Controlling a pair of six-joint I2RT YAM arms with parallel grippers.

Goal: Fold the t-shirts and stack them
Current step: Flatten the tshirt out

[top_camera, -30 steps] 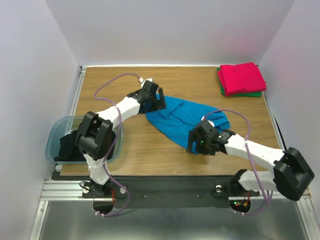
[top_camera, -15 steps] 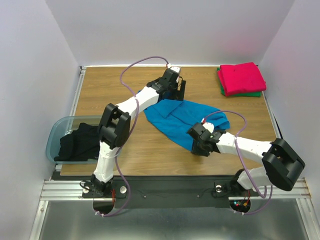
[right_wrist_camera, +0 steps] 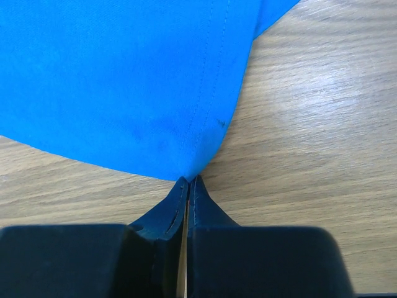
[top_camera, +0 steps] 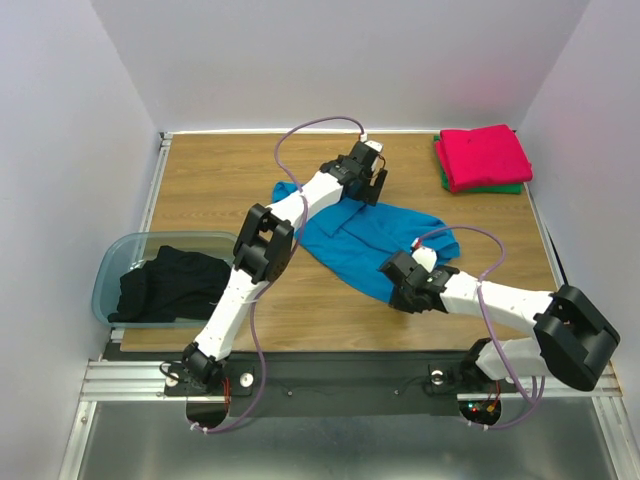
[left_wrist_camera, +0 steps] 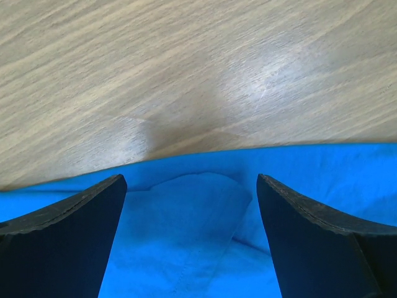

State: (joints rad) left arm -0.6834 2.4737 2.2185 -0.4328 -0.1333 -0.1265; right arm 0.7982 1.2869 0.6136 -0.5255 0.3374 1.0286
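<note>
The left gripper should close on the bulging blue fold now, since its fingertips are down on either side of the fold.
A bright blue t-shirt (top_camera: 365, 232) lies crumpled in the middle of the wooden table (top_camera: 220, 170). My left gripper (top_camera: 370, 192) hovers open above its far edge, and in the left wrist view the gripper (left_wrist_camera: 189, 180) straddles a fold of the blue cloth (left_wrist_camera: 198, 236). My right gripper (top_camera: 394, 293) is at the shirt's near corner. The right wrist view shows the gripper (right_wrist_camera: 189, 180) shut on the hem tip of the blue t-shirt (right_wrist_camera: 124, 81). A folded red-pink t-shirt (top_camera: 483, 155) lies on a folded green one (top_camera: 503, 188) at the far right. A black t-shirt (top_camera: 165, 283) sits in the bin.
The translucent blue-grey bin (top_camera: 108, 268) stands at the table's left near edge. White walls enclose the table on three sides. The left arm's cable (top_camera: 310, 128) loops above the far part of the table.
My right gripper has closed on the blue shirt's near corner. The left arm has reached farther right along the shirt's far edge, still open.
</note>
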